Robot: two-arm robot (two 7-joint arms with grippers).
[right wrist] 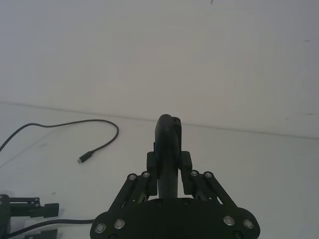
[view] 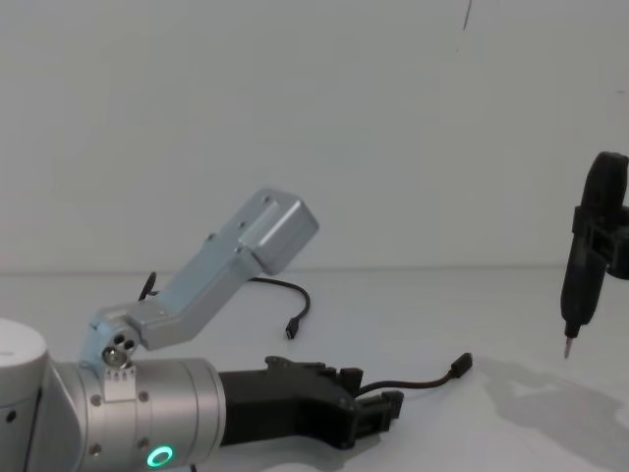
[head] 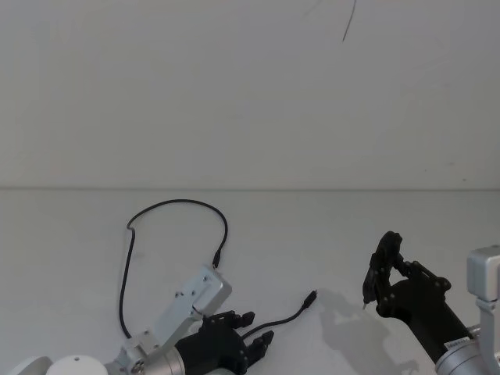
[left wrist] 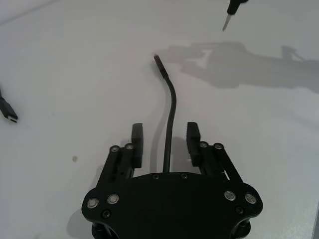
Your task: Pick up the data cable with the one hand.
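Note:
My left gripper picks up the data cable [left wrist: 172, 99] next, by the thin cord behind its plug [left wrist: 170, 128].
The data cable [head: 176, 203] is a thin black cord looping across the white table [head: 328, 234], with one plug [head: 311, 298] near the middle and the other plug [head: 218, 258] beside my left arm. My left gripper [head: 256, 328], black and angular on a silver arm, sits low over the table at the near left. Its fingers [left wrist: 137, 137] stand open on either side of the cable [left wrist: 172, 99], a short way back from the plug [left wrist: 158, 59]. In the chest view the left gripper [view: 378, 395] lies level with the cable [view: 423, 382].
My right gripper [head: 406, 281] hovers at the near right, shut on a slim black tool [view: 585, 265] whose metal tip [view: 567, 349] points down above the table. In the right wrist view the tool [right wrist: 167, 149] stands upright between the fingers. A white wall rises behind the table.

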